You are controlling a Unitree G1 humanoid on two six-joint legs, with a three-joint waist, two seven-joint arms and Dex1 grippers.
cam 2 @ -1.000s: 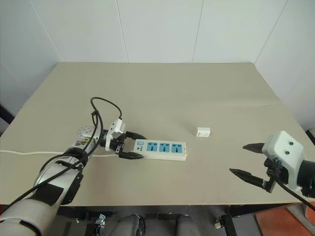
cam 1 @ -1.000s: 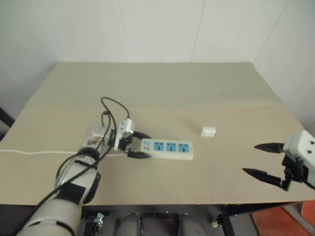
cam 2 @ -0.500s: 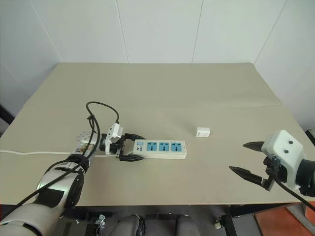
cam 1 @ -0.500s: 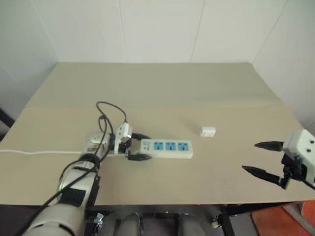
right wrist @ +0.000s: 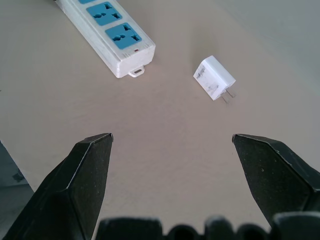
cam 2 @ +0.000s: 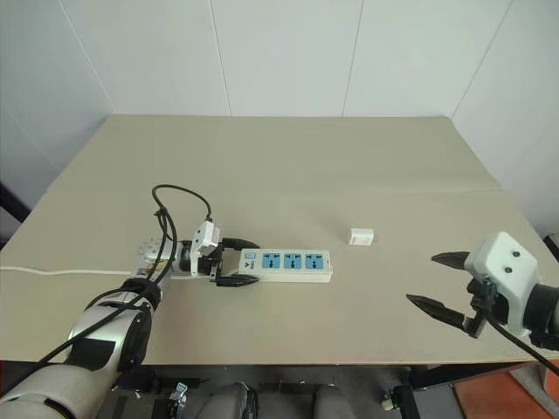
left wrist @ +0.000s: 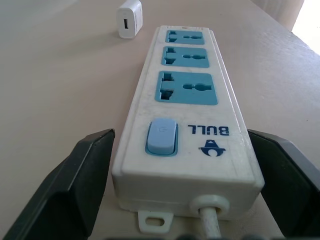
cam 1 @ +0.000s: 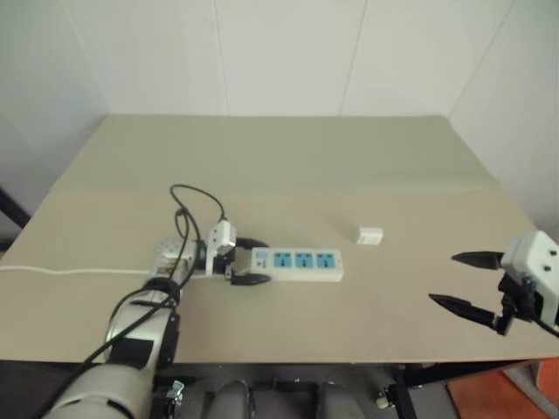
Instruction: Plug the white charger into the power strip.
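My right gripper will take hold of the sides of the white charger's body (cam 1: 368, 236) (right wrist: 211, 77) next, so the charger's pins stay free to go into a socket.
The power strip (cam 1: 297, 264), a long white bar with three blue sockets, lies flat about midway across the table. My left gripper (cam 1: 253, 262) straddles its cord end, by the blue switch (left wrist: 161, 136). Its black fingers (left wrist: 85, 175) stand open along both long sides of the strip. The white charger (cam 1: 369, 235) rests on its side just past the strip's far end, apart from it, prongs showing (right wrist: 214, 77). My right gripper (cam 1: 443, 279) hovers open over the table's right front, with nothing between its fingers.
The strip's thin white cord (cam 1: 70, 270) runs off to the left across the beige table (cam 1: 288, 166). A black cable loop (cam 1: 196, 196) arches over my left wrist. White walls close in behind and on both sides of the table.
My left gripper has sunk slightly and kept its fingers open about the strip's cord end. The strip, the charger and my right gripper have stayed put.
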